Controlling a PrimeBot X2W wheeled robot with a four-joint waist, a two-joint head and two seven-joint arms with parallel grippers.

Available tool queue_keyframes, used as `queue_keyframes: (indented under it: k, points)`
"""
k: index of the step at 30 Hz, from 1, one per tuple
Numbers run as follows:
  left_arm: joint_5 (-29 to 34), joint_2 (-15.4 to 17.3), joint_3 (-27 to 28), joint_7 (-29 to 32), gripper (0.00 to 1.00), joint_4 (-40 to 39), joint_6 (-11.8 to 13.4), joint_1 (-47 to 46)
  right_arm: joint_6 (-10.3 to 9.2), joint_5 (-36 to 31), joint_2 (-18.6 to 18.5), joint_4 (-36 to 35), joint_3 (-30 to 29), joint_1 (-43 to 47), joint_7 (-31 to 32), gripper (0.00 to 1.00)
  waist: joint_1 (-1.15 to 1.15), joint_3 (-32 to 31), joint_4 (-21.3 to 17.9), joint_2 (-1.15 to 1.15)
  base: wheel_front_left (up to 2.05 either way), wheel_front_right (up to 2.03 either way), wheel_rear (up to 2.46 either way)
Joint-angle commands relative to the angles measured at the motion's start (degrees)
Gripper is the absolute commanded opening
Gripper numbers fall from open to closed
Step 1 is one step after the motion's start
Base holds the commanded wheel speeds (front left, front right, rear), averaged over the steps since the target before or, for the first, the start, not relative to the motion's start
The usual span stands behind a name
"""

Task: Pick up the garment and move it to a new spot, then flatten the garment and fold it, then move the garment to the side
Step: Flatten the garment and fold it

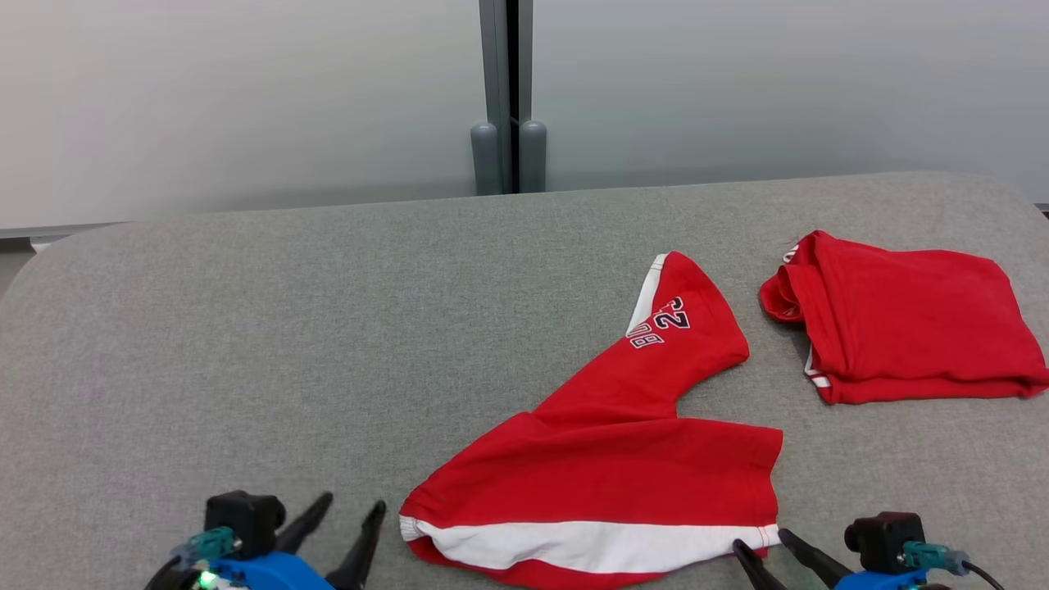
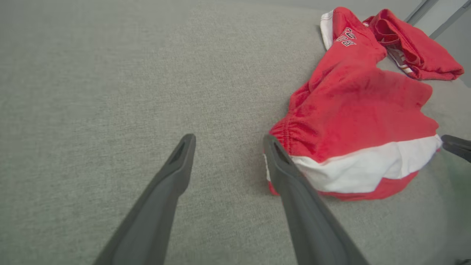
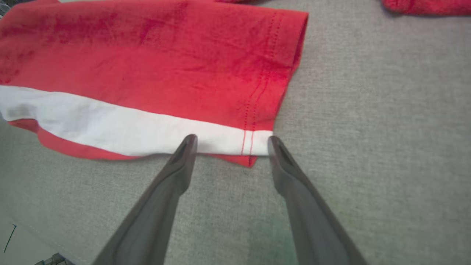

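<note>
The left gripper grabs the waistband's white stripe end point(image 1: 409, 529) next. The garment's waistband stands up in a gathered edge while its leg point(image 1: 678, 319) lies slack.
The garment point(image 1: 606, 467), red shorts with a white side stripe and white lettering on one leg, lies crumpled on the grey padded table point(image 1: 246, 328), one leg angled toward the back. My left gripper point(image 1: 352, 501) stands open just left of the gathered waistband end, its right finger point(image 2: 294, 184) touching or almost touching the cloth point(image 2: 353, 110). Open as well, my right gripper point(image 1: 760, 538) sits at the hem corner. In the right wrist view its fingertips point(image 3: 231, 138) straddle the white stripe's end of the shorts point(image 3: 147, 66), low at the table.
A second red garment point(image 1: 901, 328), folded, lies at the table's right side, just beyond the shorts point(image 2: 415, 48). A grey post point(image 1: 508, 98) stands behind the table against a pale wall. The table's near edge point(image 3: 36, 235) runs across the lower left corner of the right wrist view, well away from my right gripper's fingers.
</note>
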Motion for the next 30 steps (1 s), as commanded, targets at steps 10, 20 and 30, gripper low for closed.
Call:
queue_keyframes:
  k: [10,20,30]
  points:
    - [-6.9,2.5,-4.9,8.1,1.00,0.0,-1.1,-1.0,0.01,-0.2,-0.2,3.7,0.9,-4.1,-2.1,1.00,-0.01,0.7,0.2,0.00,0.00,0.00,0.00]
    - [-12.8,4.5,-12.7,5.3,1.00,2.9,-1.2,-6.7,0.01,1.0,0.4,5.2,3.2,-6.3,-0.6,1.00,-0.01,2.0,-0.7,0.00,0.00,0.00,0.00]
    - [-17.2,7.2,-18.3,-0.5,0.00,5.7,-1.2,-10.3,0.01,2.4,-0.8,4.1,5.8,-8.0,-4.5,0.00,-0.01,2.4,-1.3,0.00,0.00,0.00,0.00]
